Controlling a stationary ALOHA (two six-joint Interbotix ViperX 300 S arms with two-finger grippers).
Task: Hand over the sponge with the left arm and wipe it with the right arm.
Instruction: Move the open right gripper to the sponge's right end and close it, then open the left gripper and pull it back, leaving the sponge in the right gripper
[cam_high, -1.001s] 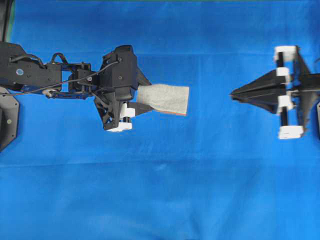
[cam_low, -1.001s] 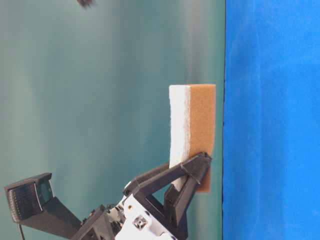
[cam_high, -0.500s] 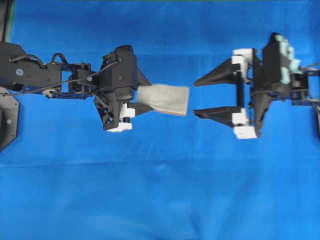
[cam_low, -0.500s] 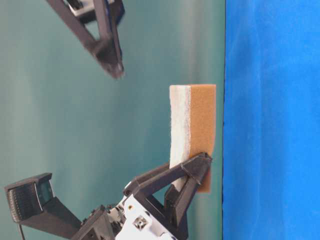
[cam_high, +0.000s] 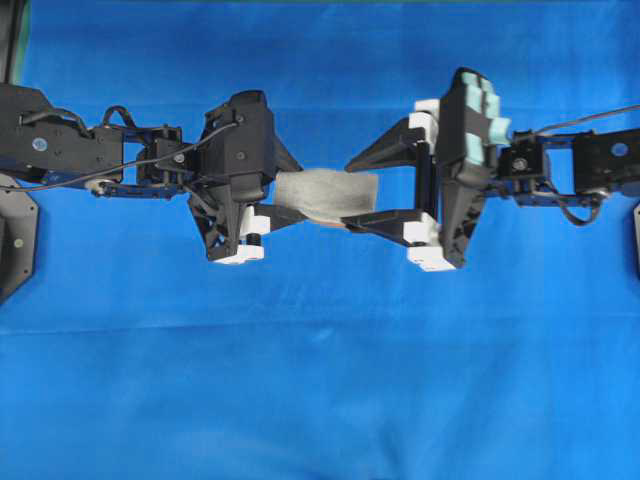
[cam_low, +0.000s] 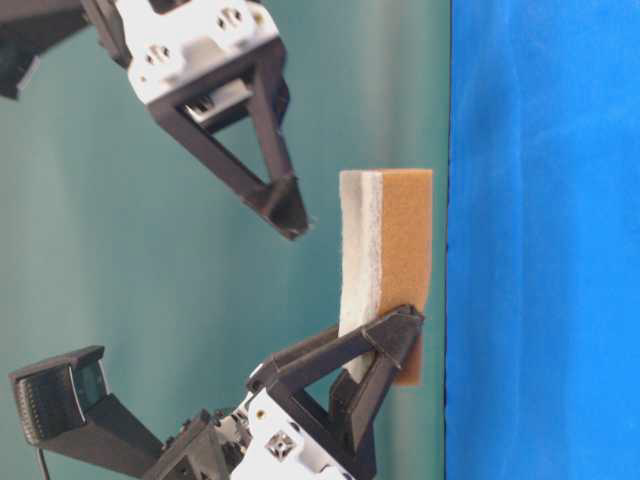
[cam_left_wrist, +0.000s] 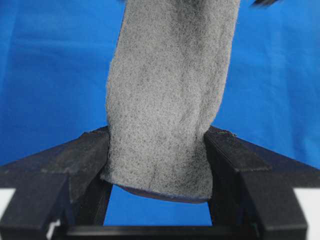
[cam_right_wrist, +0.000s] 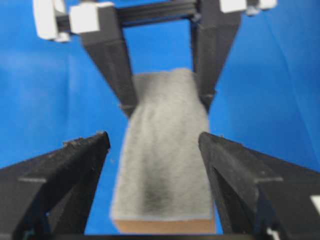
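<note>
My right gripper should grab the sponge by its loose end (cam_high: 360, 193) (cam_right_wrist: 162, 192) next. Then it can take over the sponge for wiping.
The sponge (cam_high: 325, 190) hangs above the blue cloth with its speckled grey face up and its orange-brown layer (cam_low: 405, 240) below. My left gripper (cam_high: 285, 190), plain black, is shut on its left end, and both fingers press into the sponge's sides (cam_left_wrist: 170, 100). My right gripper (cam_high: 345, 193), marked with teal patches, stands open, one finger on each side of the sponge's free right end. In the right wrist view the sponge (cam_right_wrist: 165, 165) lies between the spread fingers (cam_right_wrist: 85, 160), with blue showing on its left side. The left gripper (cam_right_wrist: 166, 102) faces me beyond.
A blue cloth (cam_high: 320, 380) covers the whole table under both arms. A black mount (cam_high: 15, 240) sits at the left edge. A teal wall (cam_low: 150, 250) is the backdrop in the table-level view.
The right gripper opened wide and came in from the right edge until its fingers flank the sponge's free end. The left arm and the sponge stayed put.
</note>
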